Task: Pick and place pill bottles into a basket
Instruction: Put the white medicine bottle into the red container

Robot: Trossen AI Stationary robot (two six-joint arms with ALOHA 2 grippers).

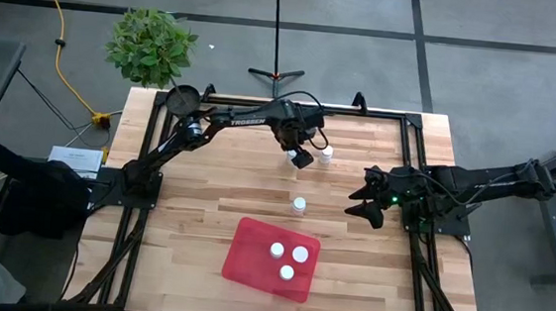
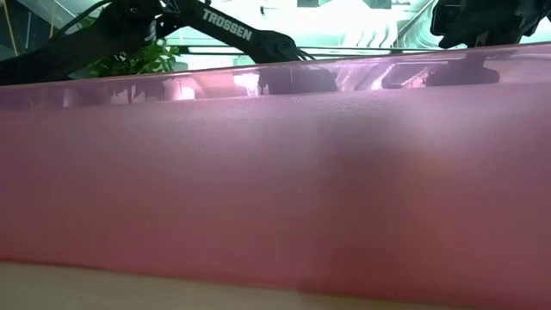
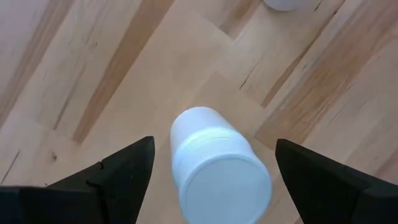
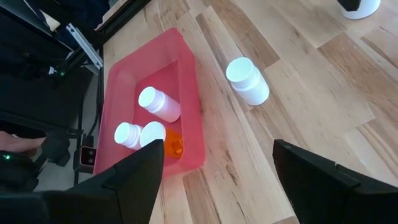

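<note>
The fingers of my left gripper are beside the cap, so the gripper should close now on the white bottle's cap (image 1: 292,155) (image 3: 228,190).
A white pill bottle (image 3: 217,168) stands upright on the wooden table at the far middle. My left gripper (image 3: 214,142) points down over it, open, with one finger on each side and clear of it. A second bottle (image 1: 326,153) stands just to its right, and a third (image 1: 299,206) stands nearer, in the table's middle. The red basket (image 1: 250,263) lies at the near middle and holds three bottles (image 4: 158,102), one of them with an orange body (image 4: 173,144). My right gripper (image 1: 364,197) waits open at the table's right with nothing between its fingers.
A small dark round pot (image 1: 182,97) sits at the table's far left corner, holding a leafy plant (image 1: 150,44). The basket's wall (image 2: 275,172) fills the low view. Bare wood lies between the basket and the loose bottles.
</note>
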